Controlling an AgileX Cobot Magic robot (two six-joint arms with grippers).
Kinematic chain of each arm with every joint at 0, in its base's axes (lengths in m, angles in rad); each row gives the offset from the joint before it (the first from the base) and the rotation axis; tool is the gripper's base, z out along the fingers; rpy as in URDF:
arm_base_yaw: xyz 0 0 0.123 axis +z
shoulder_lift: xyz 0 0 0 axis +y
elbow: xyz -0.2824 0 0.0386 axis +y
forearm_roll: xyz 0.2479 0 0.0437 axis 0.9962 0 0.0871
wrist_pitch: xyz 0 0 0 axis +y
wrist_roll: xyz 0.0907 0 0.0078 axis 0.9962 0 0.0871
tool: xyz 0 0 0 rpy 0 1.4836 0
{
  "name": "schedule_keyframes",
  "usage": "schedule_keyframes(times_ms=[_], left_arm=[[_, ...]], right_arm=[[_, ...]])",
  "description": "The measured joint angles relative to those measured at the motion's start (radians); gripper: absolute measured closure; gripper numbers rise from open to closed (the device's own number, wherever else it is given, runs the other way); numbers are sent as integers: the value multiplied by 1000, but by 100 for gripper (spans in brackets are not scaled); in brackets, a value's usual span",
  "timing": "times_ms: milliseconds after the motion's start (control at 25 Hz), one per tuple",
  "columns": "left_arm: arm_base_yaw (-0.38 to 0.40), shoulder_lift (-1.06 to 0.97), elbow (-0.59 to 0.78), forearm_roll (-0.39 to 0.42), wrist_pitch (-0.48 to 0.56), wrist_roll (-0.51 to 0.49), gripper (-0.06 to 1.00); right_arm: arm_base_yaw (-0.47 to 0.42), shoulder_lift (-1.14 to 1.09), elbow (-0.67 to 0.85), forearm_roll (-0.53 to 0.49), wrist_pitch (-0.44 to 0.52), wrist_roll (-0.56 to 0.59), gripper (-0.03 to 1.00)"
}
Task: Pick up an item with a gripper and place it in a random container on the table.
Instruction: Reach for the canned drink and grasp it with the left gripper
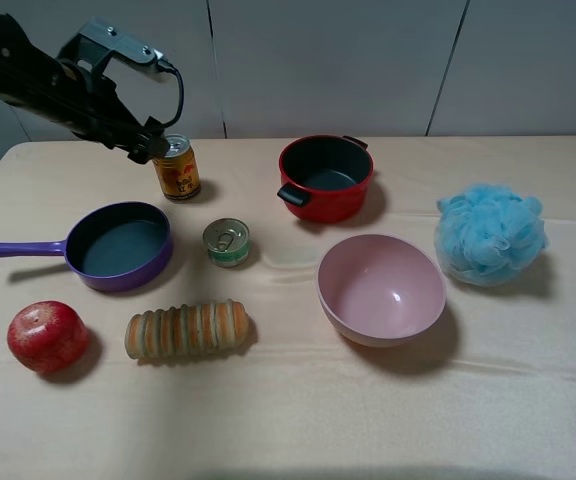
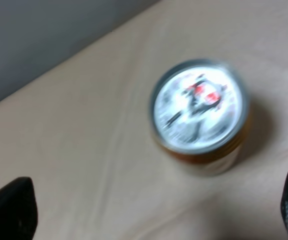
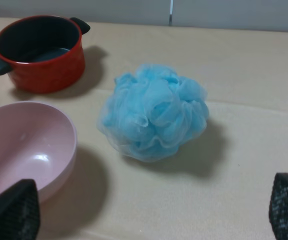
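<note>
The left gripper will place the drink can in the pale pink bowl (image 1: pixel 380 290), so next it will grab the can by its sides beneath the silver rim (image 1: pixel 180 170).
The orange-yellow drink can (image 1: pixel 177 168) stands upright at the back left of the beige table (image 1: pixel 298 420). My left gripper (image 1: pixel 149 146) hovers just above and to the left of it. In the left wrist view, which is blurred, the can's silver top (image 2: pixel 200 112) lies ahead of the open, empty gripper (image 2: pixel 151 215), outside the fingers. The pale pink bowl (image 1: pixel 380 290) sits right of centre and is empty. The right gripper (image 3: pixel 149 212) is open and empty, near the bowl (image 3: pixel 24 145). The right arm is out of the exterior high view.
A red two-handled pot (image 1: pixel 325 178) stands at back centre and a purple long-handled pan (image 1: pixel 118 245) at left. A short green tin (image 1: pixel 227 242) sits between pan and bowl. A red fruit (image 1: pixel 46 336), a ridged bread-like roll (image 1: pixel 188 330) and a blue mesh sponge (image 1: pixel 490 233) also lie on the table.
</note>
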Motion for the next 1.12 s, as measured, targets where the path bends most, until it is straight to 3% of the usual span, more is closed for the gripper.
schedule_keyframes(times_ms=[1120], left_arm=[[-30,263,-107,-5,-167,27,-4]], right_arm=[[0,0,0,0,0,0,27]])
